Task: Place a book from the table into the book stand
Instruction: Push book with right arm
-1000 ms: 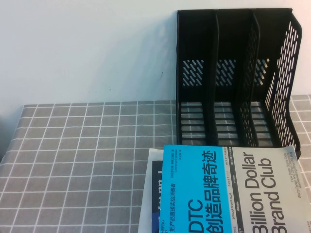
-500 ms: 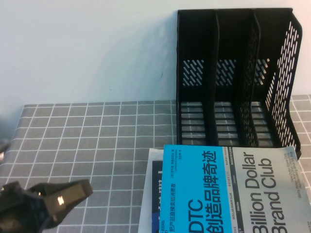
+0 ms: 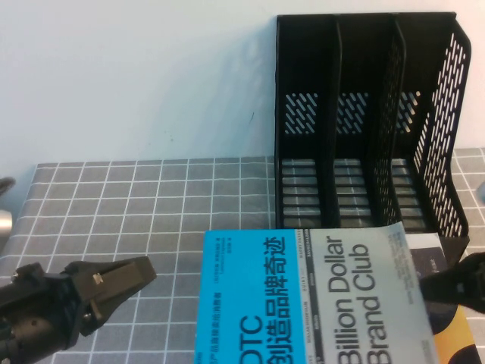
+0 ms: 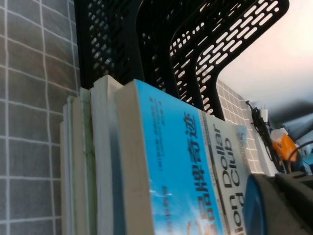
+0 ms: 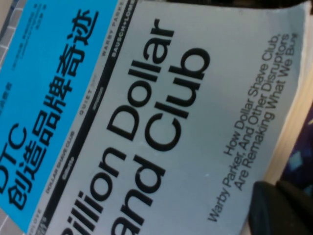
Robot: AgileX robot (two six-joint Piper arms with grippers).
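I should grip the book across its blue-end page edge (image 3: 201,296) with my left gripper next, because the book's broad cover (image 3: 314,303) is too wide for the fingers.
The blue and pale grey book (image 3: 303,296) lies on top of a stack at the front of the grid-cloth table (image 3: 136,205), a little askew, just in front of the black book stand (image 3: 364,114). The stand's three slots hold nothing. My left gripper (image 3: 140,271) is well above the cloth to the left of the book, apart from it. My right gripper (image 3: 432,287) is against the book's right edge. The book's cover fills the right wrist view (image 5: 146,112), with the right gripper (image 5: 279,205) at its page edge. The left wrist view shows the book (image 4: 181,161), the stand (image 4: 146,44) and the left gripper (image 4: 274,205).
Under the book lies another book with an orange patch (image 3: 462,341), its dark cover also in the right wrist view (image 5: 301,147). Several stacked books (image 4: 83,161) show edge-on in the left wrist view. A pale wall rises behind the table.
The book has slid left and turned slightly, uncovering the orange patch beneath. My right gripper has come in at its right edge. My left gripper has come in at the lower left and edged right.
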